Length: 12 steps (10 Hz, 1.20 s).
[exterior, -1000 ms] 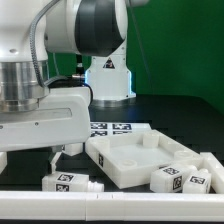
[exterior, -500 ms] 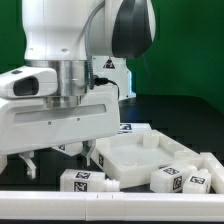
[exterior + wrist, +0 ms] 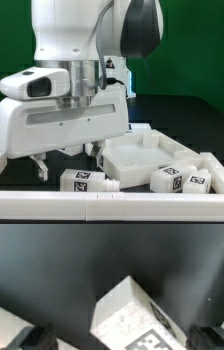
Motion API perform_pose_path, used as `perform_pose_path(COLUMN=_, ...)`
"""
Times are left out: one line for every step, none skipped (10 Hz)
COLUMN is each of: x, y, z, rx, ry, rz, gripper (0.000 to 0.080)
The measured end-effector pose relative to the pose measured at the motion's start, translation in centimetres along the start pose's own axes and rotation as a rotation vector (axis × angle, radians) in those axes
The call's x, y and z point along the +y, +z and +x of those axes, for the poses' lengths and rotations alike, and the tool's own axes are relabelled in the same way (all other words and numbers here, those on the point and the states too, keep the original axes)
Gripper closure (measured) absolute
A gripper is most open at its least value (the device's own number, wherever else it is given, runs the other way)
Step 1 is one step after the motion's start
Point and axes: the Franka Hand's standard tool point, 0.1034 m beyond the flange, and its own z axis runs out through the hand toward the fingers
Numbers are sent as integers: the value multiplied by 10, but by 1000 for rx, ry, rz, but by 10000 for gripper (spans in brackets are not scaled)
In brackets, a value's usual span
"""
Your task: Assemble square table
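Note:
The leg's narrow end has to stay free to join the white top, so next my gripper should grip the leg by its tagged body (image 3: 82, 181) (image 3: 138, 327).
The square table's white top (image 3: 140, 160) lies rim up on the black table, right of centre in the exterior view. One white leg (image 3: 88, 181) with a black-and-white tag lies in front of it toward the exterior view's left. My gripper (image 3: 62, 160) hangs open just above that leg, one dark finger (image 3: 38, 166) on its far side. In the wrist view the tagged leg (image 3: 128, 314) lies between the two dark fingers (image 3: 35, 339), apart from both. Nothing is held.
More tagged legs (image 3: 170, 178) (image 3: 197, 182) lie by the top's front right corner. A white rail (image 3: 110, 206) runs along the front edge. The arm's bulky white body (image 3: 70, 100) hides the back left of the table.
The arm has swung toward the exterior view's right and turned, bringing the gripper over the front leg. The jaws have stayed open.

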Motion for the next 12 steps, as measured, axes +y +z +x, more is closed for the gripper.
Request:
perform_pose_path(x=-2, y=6, z=-3, rx=-6, ry=1, rz=6, gripper=150)
perform_pose_path(x=-5, y=11, z=-4, rx=-11, ry=0, rz=12, gripper=150)
perform_pose_path(x=-10, y=16, z=-5, rx=-16, ry=-2, rz=20, gripper=150)
perform_pose_path(x=-12, y=19, z=-5, rx=-17, ry=-4, rz=24, gripper=150)
perform_pose_path(x=-12, y=20, z=-4, rx=-13, ry=-4, rz=20, gripper=150)
perform_pose_path(x=-12, y=20, z=-5, rx=-13, ry=-4, rz=20, gripper=150)
perform_pose_path(x=-12, y=20, z=-5, rx=-14, ry=-4, rz=20, gripper=284)
perform_pose_path(x=-12, y=20, z=-5, rx=-14, ry=-4, rz=20, gripper=427)
perform_pose_path(x=-12, y=20, z=-5, rx=-13, ry=-4, rz=20, gripper=485)
perform_pose_path(x=-12, y=20, z=-5, rx=-13, ry=-3, rz=20, gripper=485)
perform_pose_path(x=-8, y=17, z=-7, rx=-12, ry=7, rz=16, gripper=485)
perform_pose_path(x=1, y=10, z=-14, rx=-12, ry=21, rz=4, gripper=485)
